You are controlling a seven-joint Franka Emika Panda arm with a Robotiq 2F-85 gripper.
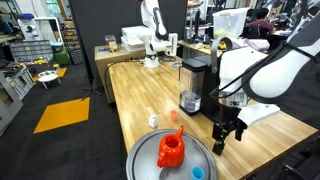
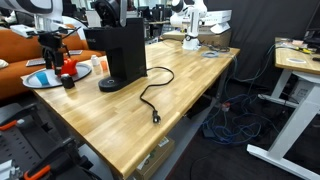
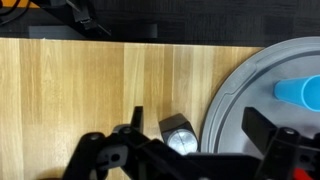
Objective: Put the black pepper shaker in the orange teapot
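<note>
My gripper will next hold opposite sides of the black pepper shaker near its pale top, so its base stays free to enter the orange teapot [image 1: 171,150].
The black pepper shaker [image 3: 178,136], dark with a pale metal top, stands on the wooden table right beside the rim of the round grey tray [image 3: 235,95]. It also shows in both exterior views [image 1: 219,146] [image 2: 68,83]. My gripper [image 3: 200,135] is open above it, with one finger left of the shaker and the other over the tray; it also shows in both exterior views [image 1: 228,133] [image 2: 52,52]. The orange teapot [image 1: 171,150] sits on the tray [image 1: 145,158], also seen in an exterior view [image 2: 68,67], and is mostly out of the wrist view.
A small blue object [image 3: 298,92] lies on the tray. A black coffee maker [image 1: 192,85] stands behind the gripper, its cable [image 2: 150,95] trailing over the table. A small clear-and-white shaker [image 1: 152,121] and a tiny orange piece [image 1: 172,114] stand beyond the tray.
</note>
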